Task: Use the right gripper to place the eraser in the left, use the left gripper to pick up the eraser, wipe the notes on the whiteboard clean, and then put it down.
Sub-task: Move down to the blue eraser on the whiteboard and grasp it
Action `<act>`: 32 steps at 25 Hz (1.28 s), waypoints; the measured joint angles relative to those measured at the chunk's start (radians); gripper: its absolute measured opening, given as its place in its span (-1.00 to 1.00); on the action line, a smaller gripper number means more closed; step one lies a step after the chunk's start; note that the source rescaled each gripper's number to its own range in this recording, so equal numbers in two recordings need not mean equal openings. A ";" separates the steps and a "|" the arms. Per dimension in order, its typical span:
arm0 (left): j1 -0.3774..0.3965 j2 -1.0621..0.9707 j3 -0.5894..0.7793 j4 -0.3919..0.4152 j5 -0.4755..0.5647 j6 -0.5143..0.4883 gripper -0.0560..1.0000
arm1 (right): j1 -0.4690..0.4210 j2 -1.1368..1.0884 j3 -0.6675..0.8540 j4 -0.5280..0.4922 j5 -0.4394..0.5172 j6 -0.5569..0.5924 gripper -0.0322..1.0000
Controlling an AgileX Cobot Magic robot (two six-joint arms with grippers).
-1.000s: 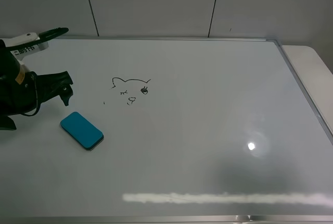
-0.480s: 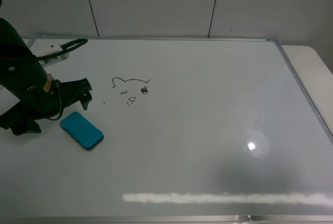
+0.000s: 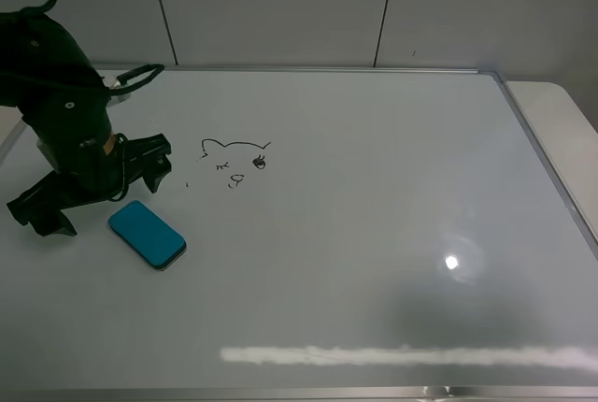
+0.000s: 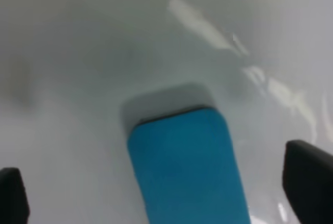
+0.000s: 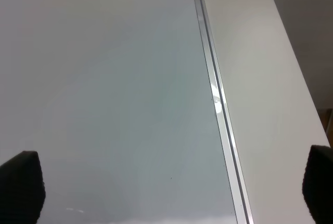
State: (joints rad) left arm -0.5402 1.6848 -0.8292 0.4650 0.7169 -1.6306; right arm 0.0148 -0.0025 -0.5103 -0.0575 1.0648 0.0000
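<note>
My left gripper is still too high: both fingers are above the whiteboard, higher than the sides of the teal eraser. My left gripper should lower before it closes, because it would miss the eraser if it closed now.
The teal eraser (image 3: 147, 234) lies flat on the whiteboard (image 3: 374, 187), near its left side. The notes (image 3: 234, 161), a small black cat-face doodle with stray dots, are just right of and behind it. My left gripper (image 3: 101, 194) is open and hovers just behind the eraser, pointing down. In the left wrist view the eraser (image 4: 187, 172) lies between the two black fingertips (image 4: 309, 177) without touching them. My right gripper (image 5: 169, 187) is open and empty over the board's right edge. It is out of the exterior view.
The board's silver frame (image 5: 213, 94) runs along the right, with a strip of white table (image 5: 260, 78) beyond it. A grey panelled wall (image 3: 280, 9) stands behind the board. A glare spot (image 3: 452, 262) shows on the board's right part.
The left arm has swung in from the left edge toward the eraser and now stands over it. The eraser and the notes have not moved.
</note>
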 joint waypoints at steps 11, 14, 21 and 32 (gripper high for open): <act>-0.039 0.010 0.019 0.050 -0.076 -0.127 0.96 | 0.000 0.000 0.000 0.000 0.000 0.000 1.00; -0.040 0.021 0.043 0.028 -0.118 -0.130 0.96 | 0.000 0.000 0.000 0.000 0.000 0.000 1.00; -0.040 0.027 0.064 -0.002 -0.140 -0.111 0.96 | 0.000 0.000 0.000 0.000 0.000 0.000 1.00; -0.040 0.067 0.081 -0.008 -0.221 -0.106 0.94 | 0.000 0.000 0.000 0.000 0.000 0.000 1.00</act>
State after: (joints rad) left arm -0.5805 1.7513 -0.7486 0.4567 0.4963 -1.7365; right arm 0.0148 -0.0025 -0.5103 -0.0575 1.0648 0.0000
